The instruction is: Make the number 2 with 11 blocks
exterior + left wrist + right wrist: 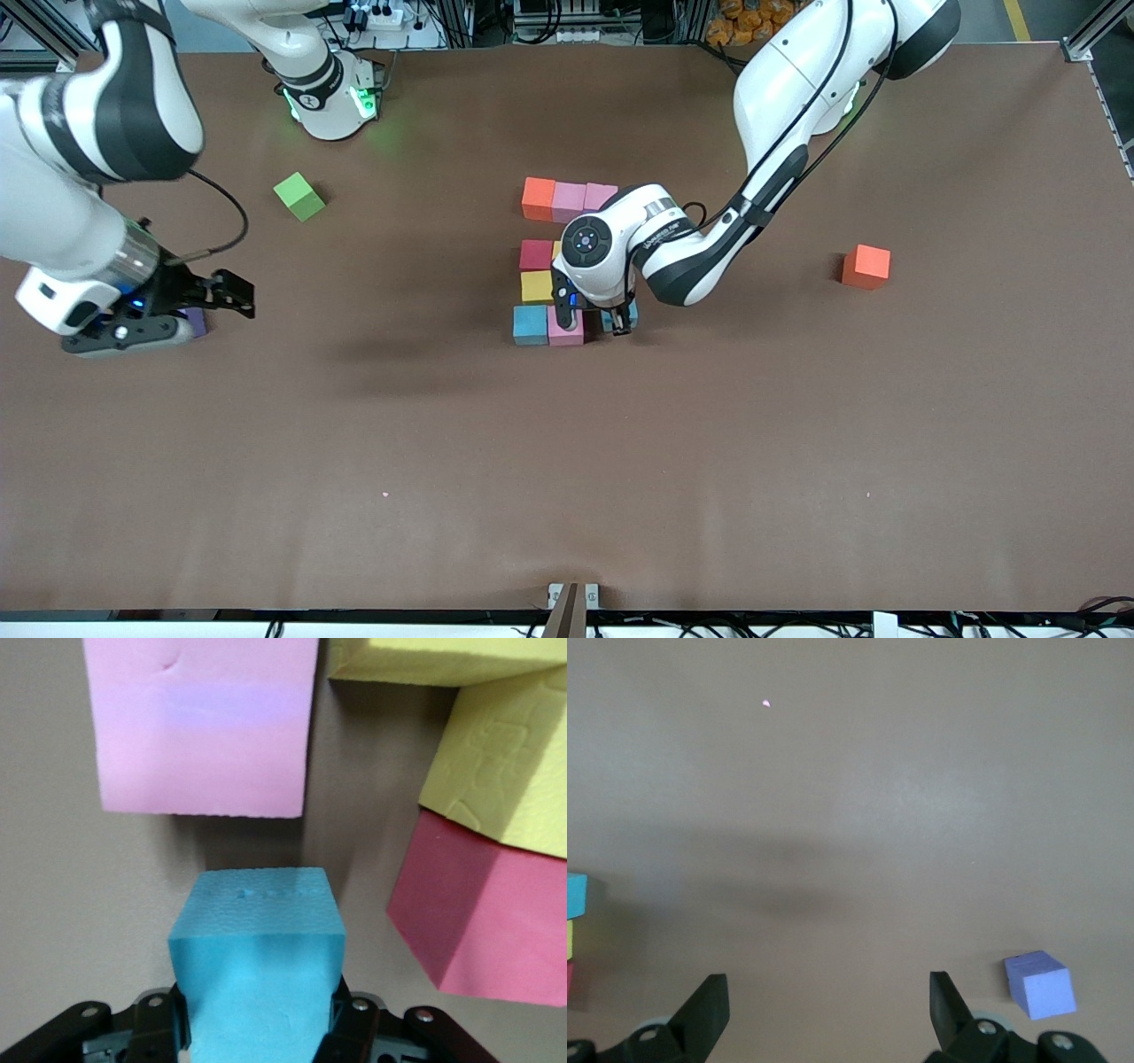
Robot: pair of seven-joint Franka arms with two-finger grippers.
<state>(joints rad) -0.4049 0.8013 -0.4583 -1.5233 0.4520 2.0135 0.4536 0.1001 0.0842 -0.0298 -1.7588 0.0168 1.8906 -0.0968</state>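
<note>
A shadowed gap separates their facing edges, so I need to move the light blue block (632,318) against the pink block before my left gripper releases it.
A partial number 2 lies mid-table. Its farthest row is an orange block (538,197) and two pink blocks (569,201). Nearer to the camera come a red block (536,254), a yellow block (536,285), then a light blue block (530,324) and a pink block (565,328). My left gripper (613,324) is shut on another light blue block (257,939), low beside that pink block (204,726). Yellow blocks (505,762) and the red block (487,912) lie close by. My right gripper (237,297) hangs open and empty beside a purple block (1039,985).
A green cube (299,196) sits near the right arm's base. An orange-red block (866,266) lies alone toward the left arm's end. The brown table (567,461) stretches bare toward the front camera.
</note>
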